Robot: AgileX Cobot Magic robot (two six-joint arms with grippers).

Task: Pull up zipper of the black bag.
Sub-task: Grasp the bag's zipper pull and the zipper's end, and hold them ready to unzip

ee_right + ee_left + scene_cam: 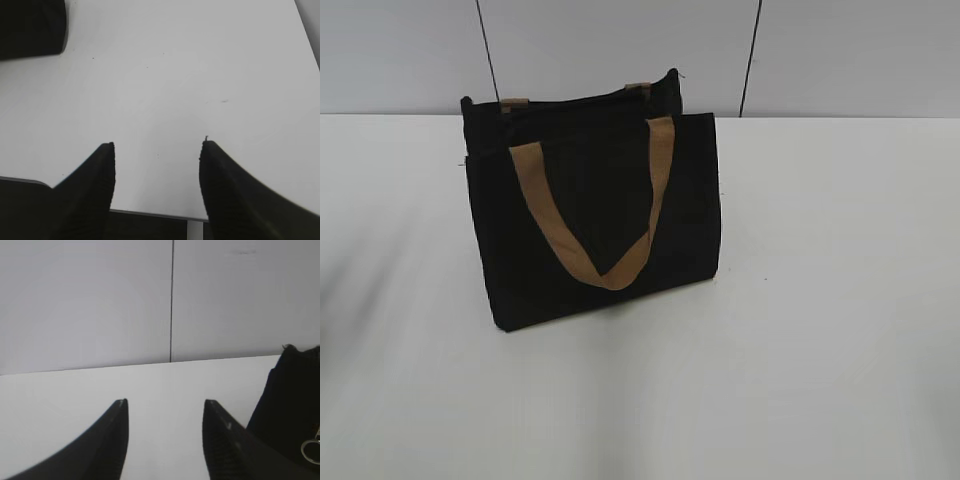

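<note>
Next, the left gripper pinches the black fabric tab by its hanging lower end [467, 102], because the tab hangs down the narrow side of the upright bag [595, 195].
The black bag [595, 210] stands upright on the white table, a tan strap handle [605, 215] hanging down its front. The zipper runs along its top edge [575, 103]; the slider does not show there. In the left wrist view the bag's end [292, 395] is at the right edge, with a silver ring pull [311, 450] hanging low on it. My left gripper [165, 402] is open and empty, left of the bag. My right gripper [157, 145] is open and empty over bare table, the bag's corner [30, 27] far at upper left. Neither gripper shows in the exterior view.
The white table [820, 300] stretches around the bag. A grey panelled wall [620, 50] rises right behind it. The table's front edge [150, 214] shows below my right gripper.
</note>
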